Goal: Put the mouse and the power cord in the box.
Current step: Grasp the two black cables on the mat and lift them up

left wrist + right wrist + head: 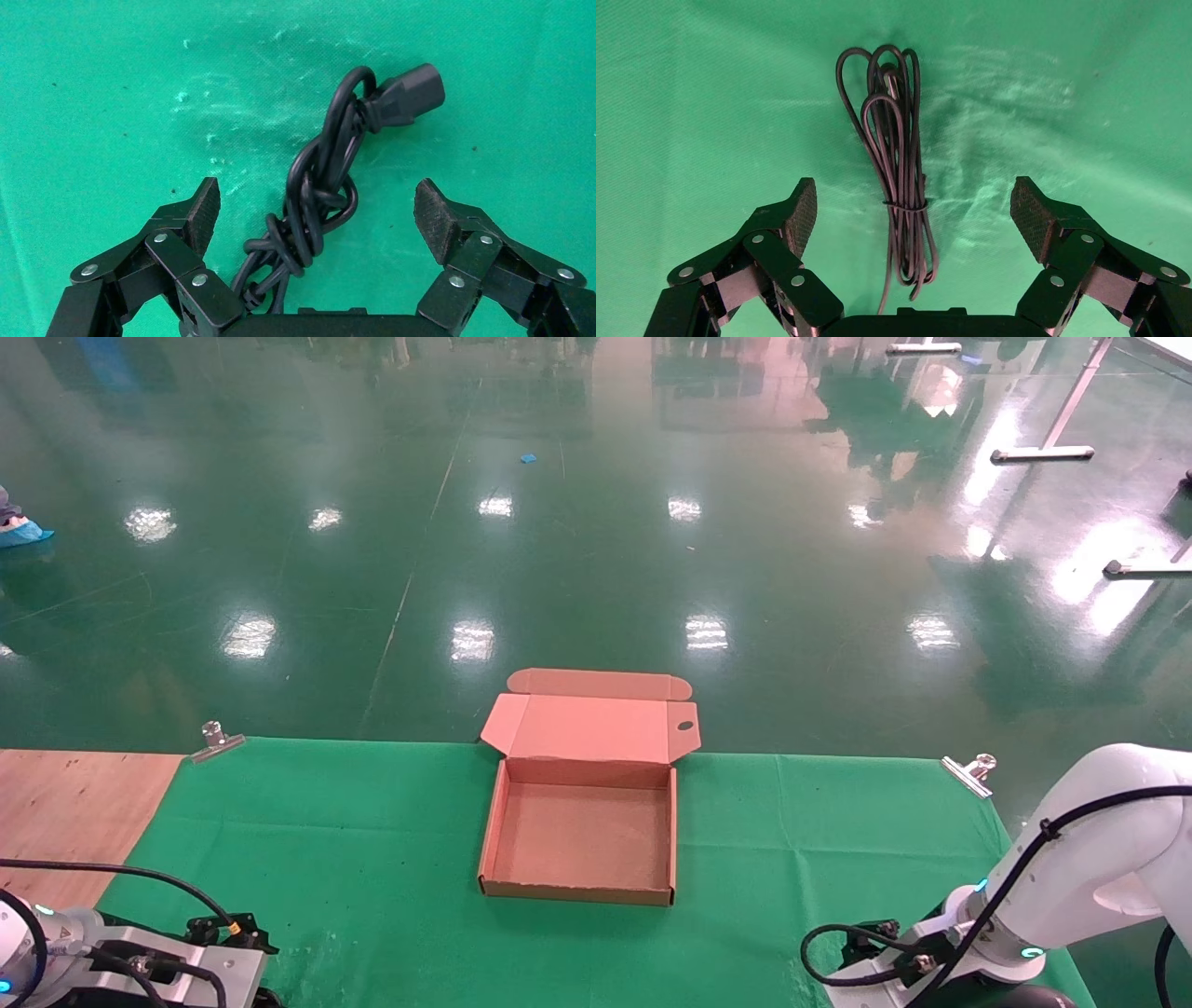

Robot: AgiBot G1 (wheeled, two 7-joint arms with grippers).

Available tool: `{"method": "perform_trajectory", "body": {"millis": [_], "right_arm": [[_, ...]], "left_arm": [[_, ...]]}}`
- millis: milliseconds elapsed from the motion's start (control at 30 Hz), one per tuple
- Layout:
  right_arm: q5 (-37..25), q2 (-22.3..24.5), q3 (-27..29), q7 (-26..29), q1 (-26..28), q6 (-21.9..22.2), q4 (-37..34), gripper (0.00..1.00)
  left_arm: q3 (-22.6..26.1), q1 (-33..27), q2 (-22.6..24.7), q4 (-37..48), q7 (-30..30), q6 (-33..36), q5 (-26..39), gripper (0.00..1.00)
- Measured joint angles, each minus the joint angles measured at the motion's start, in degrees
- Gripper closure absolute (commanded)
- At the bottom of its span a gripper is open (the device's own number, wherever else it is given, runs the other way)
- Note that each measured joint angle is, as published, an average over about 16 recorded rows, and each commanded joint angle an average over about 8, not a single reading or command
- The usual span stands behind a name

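Note:
My right gripper grabs the mouse wire bundle by the gathered pieces of wire [902,174] beside its tie next, since slack loops fan out at the mouse wire's end.
The box [577,893] sits open in the middle of the green cloth, its lid [596,728] folded back away from me and its inside bare. The power cord [323,182], a thick black twisted bundle with a chunky plug [411,98], lies on the cloth between the fingers of my left gripper [316,203], which is open and hovering just above it. My right gripper [912,200] is open over a tied bundle of thin black mouse wire [898,175]. The mouse's body is hidden. Both arms reach in at the near corners, left arm [140,961] and right arm [1071,859].
The green cloth [372,859] is held by metal clips at the far left [219,740] and far right [970,771]. Bare wooden tabletop [74,812] shows to the left. Beyond the table's far edge is glossy green floor.

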Motion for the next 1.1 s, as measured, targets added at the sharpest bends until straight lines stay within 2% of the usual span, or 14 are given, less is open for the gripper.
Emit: {"method": "perform_trajectory", "body": {"millis": [267,300,367,433,567,633,667,733,1100], "right_arm": [[0.31,-1.69,0.12,-2.15,0.62,1.04,-4.41,0.0],[0.32,-1.9,0.12,-2.38,0.69,1.21,-4.9,0.01],[0.33,-2.31,0.13,-2.8,0.81,1.57,-5.85,0.14],[0.32,-2.71,0.12,-3.22,0.91,1.95,-6.79,0.32],[0.33,-3.42,0.13,-4.08,1.1,2.63,-8.56,0.8],[0.36,-3.72,0.15,-4.53,1.19,2.93,-9.4,0.93],[0.39,-3.86,0.17,-4.76,1.23,3.07,-9.81,0.97],[0.45,-4.1,0.21,-5.24,1.32,3.33,-10.59,1.0],[0.96,-4.97,0.53,-7.56,1.81,4.19,-14.22,1.0]], "left_arm": [[-0.38,-0.05,0.25,1.95,1.07,-1.23,-0.53,0.0],[-0.41,-0.05,0.27,2.12,1.15,-1.43,-0.57,0.0],[-0.45,-0.04,0.33,2.42,1.29,-1.82,-0.63,0.01],[-0.49,-0.03,0.38,2.67,1.37,-2.26,-0.68,0.16],[-0.56,0.06,0.45,3.05,1.48,-3.44,-0.77,0.64],[-0.6,0.13,0.48,3.19,1.48,-4.2,-0.82,0.88],[-0.62,0.18,0.5,3.25,1.47,-4.61,-0.84,0.94],[-0.65,0.26,0.52,3.36,1.44,-5.46,-0.88,1.0],[-0.86,0.7,0.46,3.69,1.25,-9.62,-1.15,1.0]]}}
